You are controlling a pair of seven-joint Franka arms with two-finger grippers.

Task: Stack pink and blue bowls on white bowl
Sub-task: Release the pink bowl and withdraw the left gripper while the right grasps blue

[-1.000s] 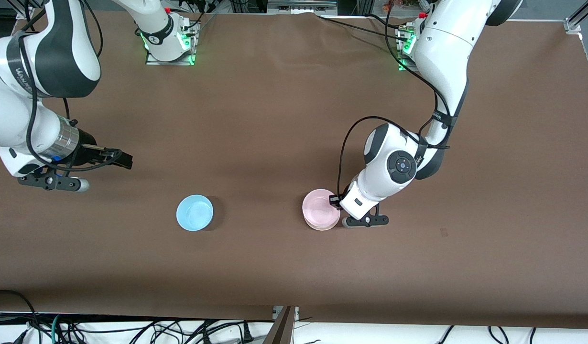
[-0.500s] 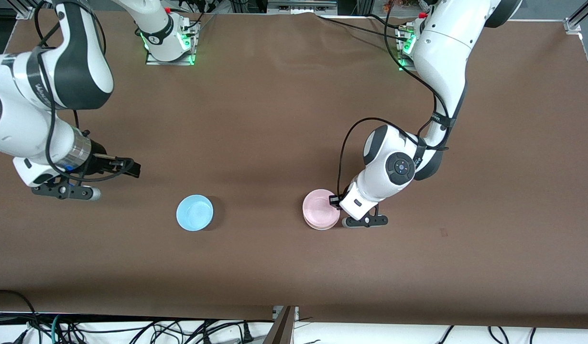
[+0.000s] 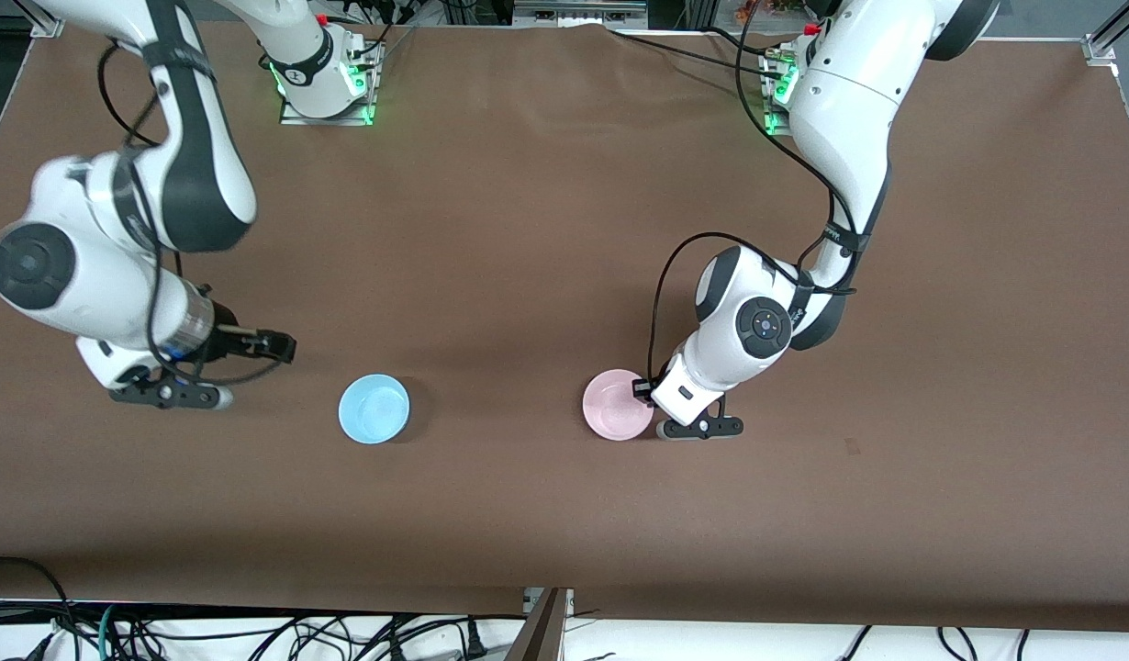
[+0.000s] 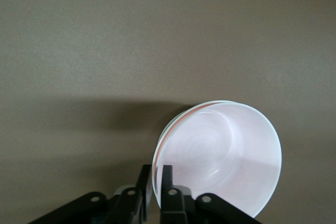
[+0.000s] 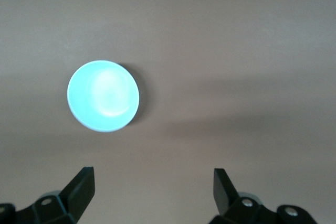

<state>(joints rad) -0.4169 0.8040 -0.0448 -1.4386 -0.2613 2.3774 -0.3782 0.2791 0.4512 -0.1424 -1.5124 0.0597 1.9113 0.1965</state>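
Observation:
The blue bowl is to be stacked into the pink bowl (image 3: 615,415), so my right gripper will grab the blue bowl by its rim (image 3: 342,395) next.
The pink bowl (image 3: 615,415) sits nested in the white bowl, nearer the left arm's end of the table. In the left wrist view the pink bowl (image 4: 226,156) hides all of the white bowl but a thin rim (image 4: 202,107). My left gripper (image 3: 640,388) is shut on the pink bowl's rim, one finger inside and one outside (image 4: 156,178). The blue bowl (image 3: 374,408) stands alone on the table and shows in the right wrist view (image 5: 103,95). My right gripper (image 3: 285,347) is open and empty (image 5: 152,187), well above the table beside the blue bowl, toward the right arm's end.
The brown table cover (image 3: 546,229) is bare around the bowls. The arm bases (image 3: 326,87) stand at the table's edge farthest from the front camera. Cables hang off the edge nearest it.
My right arm has swung in and down toward the blue bowl. The pink bowl has settled lower in the white bowl, whose rim shows less; my left gripper has barely moved.

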